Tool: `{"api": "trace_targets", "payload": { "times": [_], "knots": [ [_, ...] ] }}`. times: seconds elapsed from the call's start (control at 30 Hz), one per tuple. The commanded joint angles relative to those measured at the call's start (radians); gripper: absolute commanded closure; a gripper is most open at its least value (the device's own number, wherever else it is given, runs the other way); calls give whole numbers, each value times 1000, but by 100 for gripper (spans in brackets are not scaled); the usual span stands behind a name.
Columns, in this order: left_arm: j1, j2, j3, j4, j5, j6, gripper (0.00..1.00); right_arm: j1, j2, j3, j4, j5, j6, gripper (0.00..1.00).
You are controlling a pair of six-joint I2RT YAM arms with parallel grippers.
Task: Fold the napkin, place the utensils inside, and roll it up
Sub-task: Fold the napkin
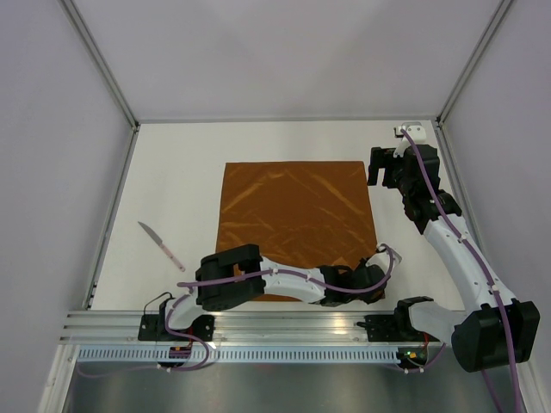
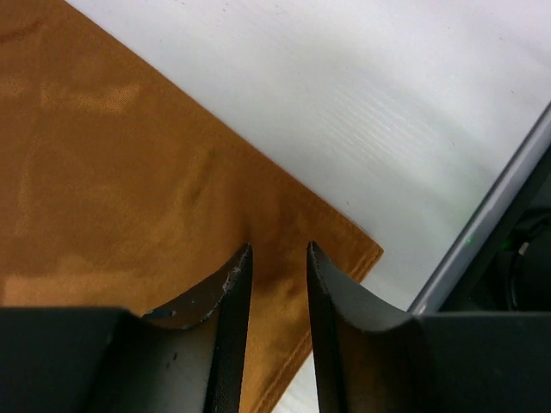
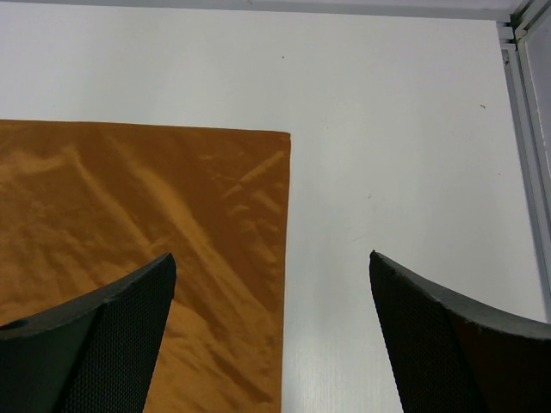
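I should next pinch the napkin by its near corner [image 1: 380,296] [image 2: 365,249] beside the bar with my left gripper. Then I can fold it diagonally onto its opposite corner.
The rust-orange napkin [image 1: 297,219] lies flat and unfolded in the middle of the white table. A knife [image 1: 162,245] with a silver blade and a pinkish handle lies to its left, apart from it. My left arm reaches across the front, and my left gripper [image 1: 374,284] is low over the napkin's near right corner. In the left wrist view the jaws of the left gripper [image 2: 280,249] stand a narrow gap apart with flat napkin [image 2: 129,172] between them, not pinched. My right gripper [image 1: 379,172] is wide open beside the far right corner. In the right wrist view the right gripper [image 3: 271,258] hangs over the right edge of the napkin [image 3: 129,206].
An aluminium rail [image 1: 258,327] runs along the near table edge and shows close to the corner in the left wrist view [image 2: 491,224]. Frame posts and grey walls enclose the table on the left, back and right. No other utensil is in view.
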Motion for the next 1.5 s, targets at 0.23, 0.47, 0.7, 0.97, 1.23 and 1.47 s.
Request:
{"api": "trace_targets", "payload": {
  "times": [0.23, 0.47, 0.7, 0.97, 1.23, 1.47],
  "knots": [
    [-48, -67, -27, 113, 65, 99, 64, 3, -3, 34, 2, 39, -11, 2],
    [-54, -11, 9, 123, 101, 110, 63, 4, -6, 33, 2, 42, -11, 2],
    [-55, 25, 13, 145, 68, 116, 55, 4, -2, 33, 2, 41, -11, 2],
    [-54, 51, 25, 140, 42, 119, 58, 3, 3, 33, 2, 38, -11, 2],
    [-55, 74, 30, 117, 16, 105, 79, 3, 6, 33, 1, 34, -13, 2],
    [-52, 49, 22, 122, 2, 102, 94, 3, 9, 33, -1, 31, -11, 2]
  ]
}}
